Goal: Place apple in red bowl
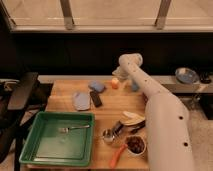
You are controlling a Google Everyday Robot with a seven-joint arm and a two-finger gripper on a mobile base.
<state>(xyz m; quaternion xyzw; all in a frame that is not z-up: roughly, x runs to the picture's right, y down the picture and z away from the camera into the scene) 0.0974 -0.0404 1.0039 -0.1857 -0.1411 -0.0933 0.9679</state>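
The small apple needs to go into the red bowl, so next my gripper needs to grab the apple by its round sides and then place it there.
The apple (115,83), a small orange-peach ball, sits at the far edge of the wooden table (112,107). My gripper (119,75) hangs just above and behind it, at the end of the white arm (162,120) that reaches across the table's right side. The jaws stand open and hold nothing. The red bowl is hidden, most likely behind the arm.
A green tray (37,150) holding a fork (73,129) fills the front left. A blue cloth (96,86), a grey-blue plate (81,100) and a black object (96,98) lie left of the apple. Banana (131,118), metal cup (107,136), white bowl of dark fruit (135,145) and carrot (117,155) lie near the front.
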